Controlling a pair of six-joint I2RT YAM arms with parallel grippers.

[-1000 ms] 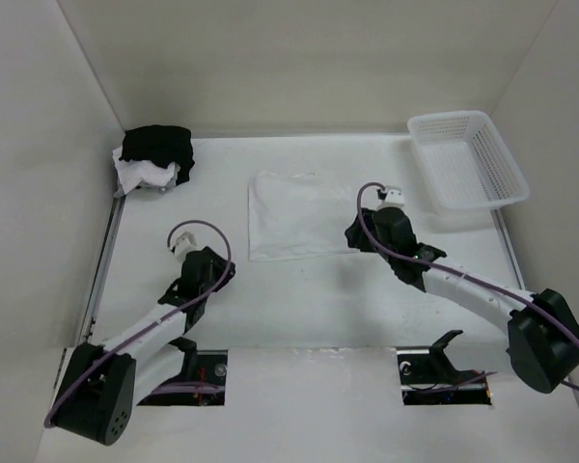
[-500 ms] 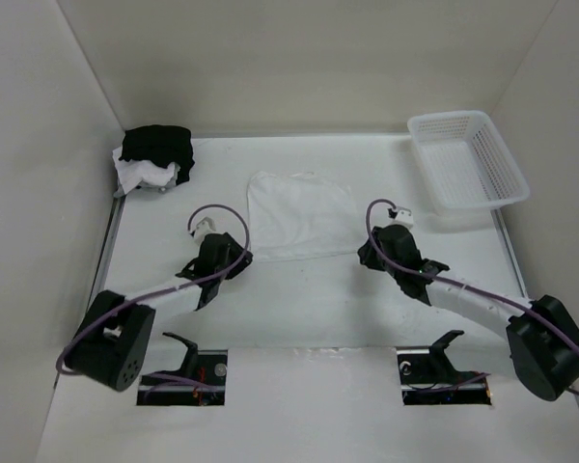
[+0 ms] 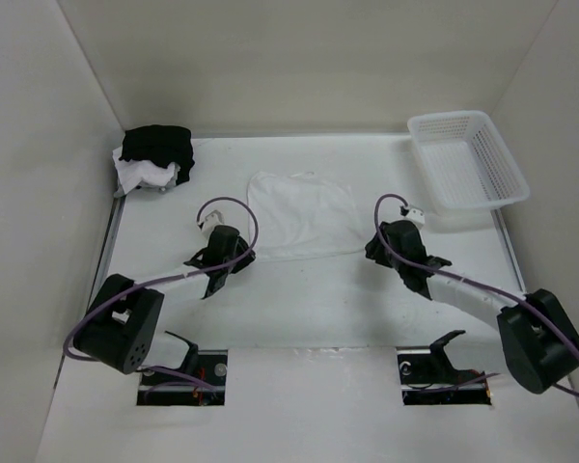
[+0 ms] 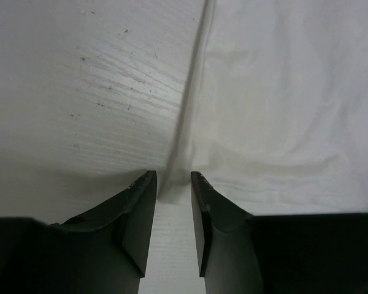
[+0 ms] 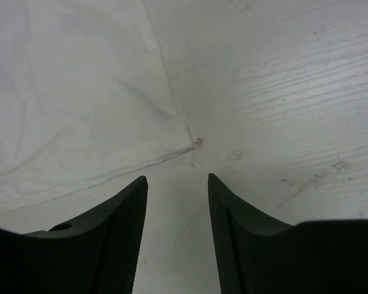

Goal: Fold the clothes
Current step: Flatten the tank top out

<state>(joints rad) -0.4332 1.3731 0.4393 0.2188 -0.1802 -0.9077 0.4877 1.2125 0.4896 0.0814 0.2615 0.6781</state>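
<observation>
My right gripper is to take hold of the white garment's near corner (image 3: 364, 250) (image 5: 188, 144) next, across from my left gripper, to spread the garment's edge for folding.
One of the clothes, a white garment (image 3: 302, 214), lies spread flat at the table's middle. More clothes, black over white, sit piled (image 3: 154, 156) in the back left corner. My left gripper (image 3: 247, 255) rests low at the garment's near left corner. In the left wrist view that gripper (image 4: 173, 174) is open, with the garment (image 4: 282, 104) and its edge just ahead of the tips. My right gripper (image 3: 371, 249) is off the near right corner. The right wrist view shows it (image 5: 176, 177) open over bare table, the garment's corner (image 5: 190, 142) just ahead.
A white plastic lattice basket (image 3: 468, 159) stands at the back right. White walls close the table on the left, back and right. Two openings in the near ledge hold the arm bases (image 3: 183, 371).
The left arm has swung right, up to the garment's near left corner. The right gripper has drawn back off the garment's right side. The garment lies about as spread as a second ago.
</observation>
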